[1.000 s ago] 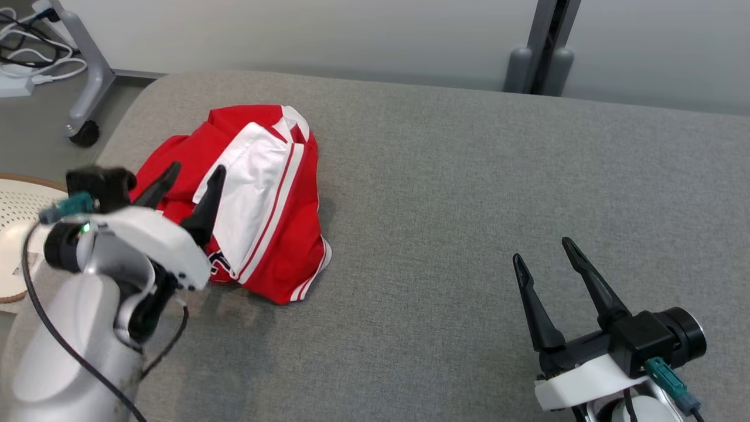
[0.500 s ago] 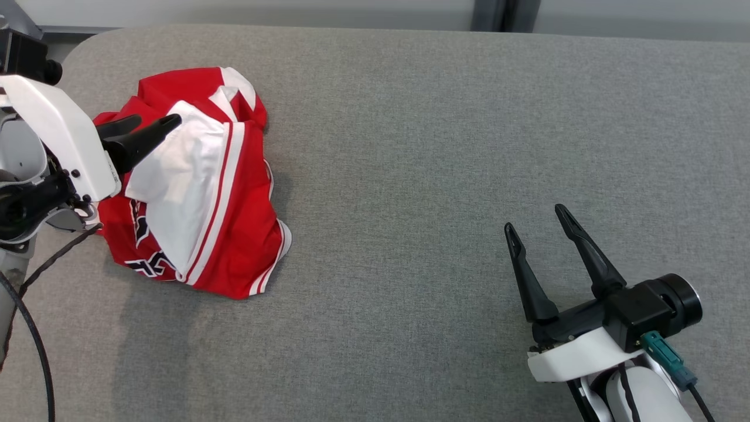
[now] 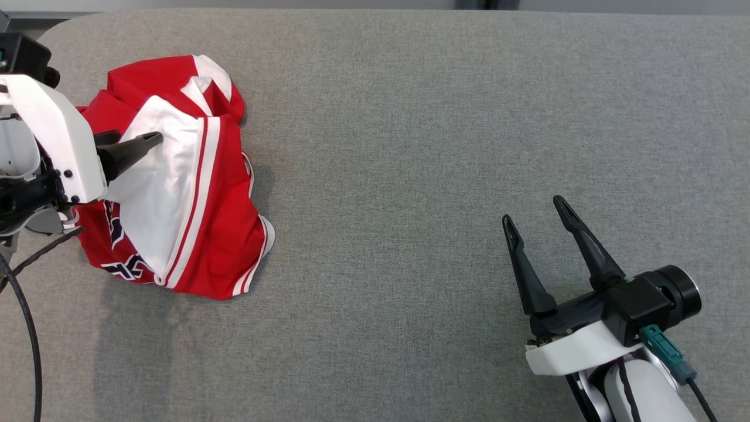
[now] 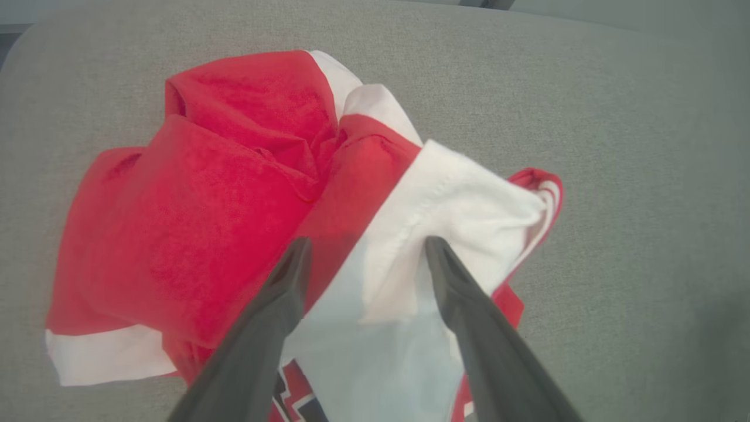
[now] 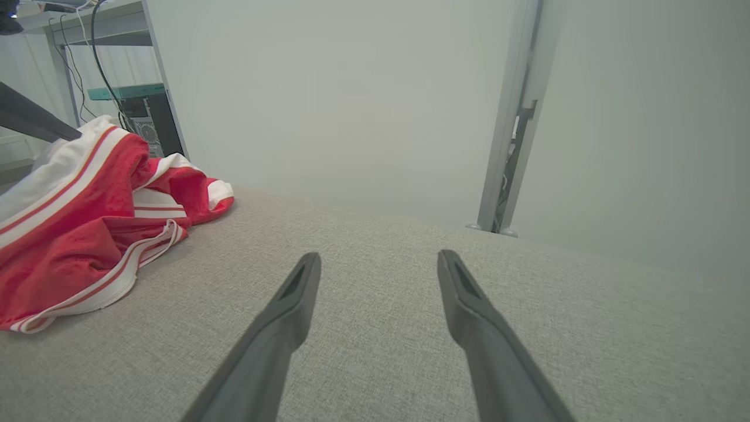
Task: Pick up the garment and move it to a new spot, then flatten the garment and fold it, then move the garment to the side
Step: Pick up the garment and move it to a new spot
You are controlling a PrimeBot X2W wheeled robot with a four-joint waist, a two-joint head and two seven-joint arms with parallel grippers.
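The red cloth [image 4: 204,232] is lying slack while a white fold stands up, so my left gripper should grab that raised white fold [image 4: 376,285] of the jersey next.
The garment [image 3: 205,193] is a crumpled red jersey with white panels and stripes, lying in a heap at the far left of the grey padded table [image 3: 422,117]. My left gripper [image 3: 139,138] reaches in from the left, open, fingers pointing right over the heap. In the left wrist view the left gripper [image 4: 366,243] straddles a raised white fold of the garment [image 4: 193,223]; whether the tips touch the cloth I cannot tell. My right gripper [image 3: 532,210] hovers open and empty over bare table at the lower right, far from the garment. The right wrist view has the right gripper [image 5: 379,257] and the garment [image 5: 70,234] at its left.
The table's rounded far-left corner [image 3: 53,29] is close behind the garment. A black cable [image 3: 23,316] hangs from my left arm. Beyond the table are a pale wall, a grey post [image 5: 510,117] and a shelf with cables [image 5: 117,35].
The head camera has tilted down, shifting the whole picture. My left gripper has swung from pointing up to pointing right and come in over the garment's white fold. The right gripper stayed nearly still.
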